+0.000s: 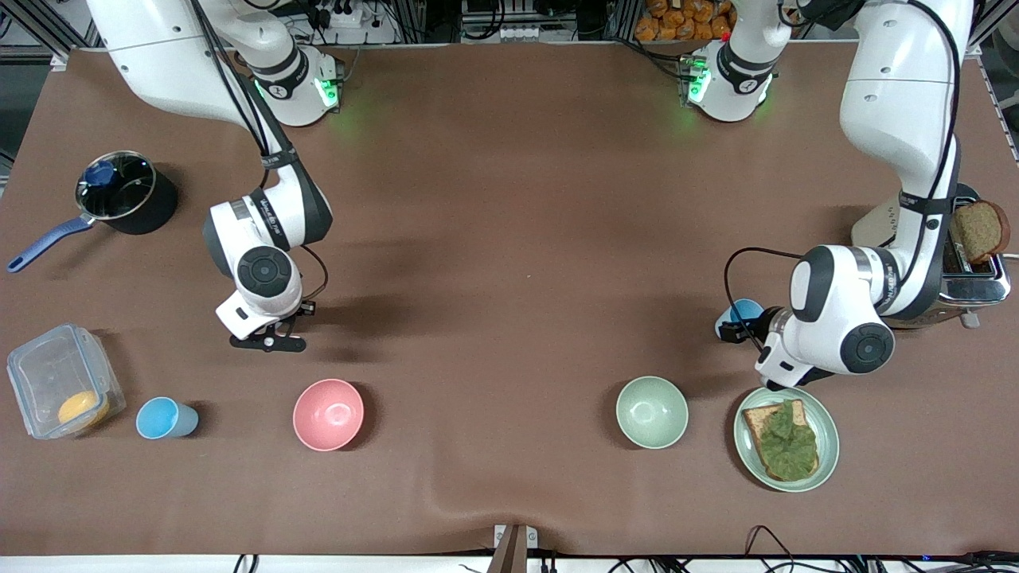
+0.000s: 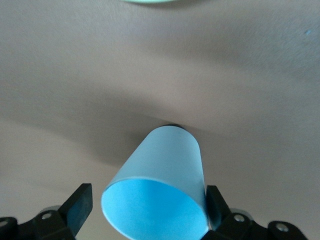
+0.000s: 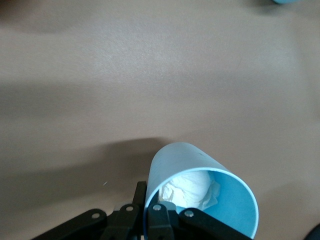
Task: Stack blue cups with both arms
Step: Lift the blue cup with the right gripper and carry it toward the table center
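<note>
My left gripper is about to take the cup beside the toaster by its rim (image 1: pixel 747 301), so that it can stack it with the other blue cups.
One blue cup (image 1: pixel 165 418) rests on the table near the front camera, between the clear container and the pink bowl. A second blue cup (image 1: pixel 744 312) (image 2: pixel 160 180) stands beside the toaster. My left gripper (image 1: pixel 748 326) (image 2: pixel 147 196) is open around it, with one finger (image 2: pixel 214 202) against its wall and the other (image 2: pixel 80 204) a little apart. My right gripper (image 1: pixel 269 342) (image 3: pixel 150 196) is shut on the rim of a third blue cup (image 3: pixel 200 200) with a whitish patch inside. That cup is hidden under the hand in the front view.
A pink bowl (image 1: pixel 328 414) and a pale green bowl (image 1: pixel 651 411) sit near the front camera. A green plate with topped toast (image 1: pixel 786 438) lies by the left arm. A toaster with bread (image 1: pixel 975 263), a black pot (image 1: pixel 123 195) and a clear container (image 1: pixel 60 390) stand toward the table's ends.
</note>
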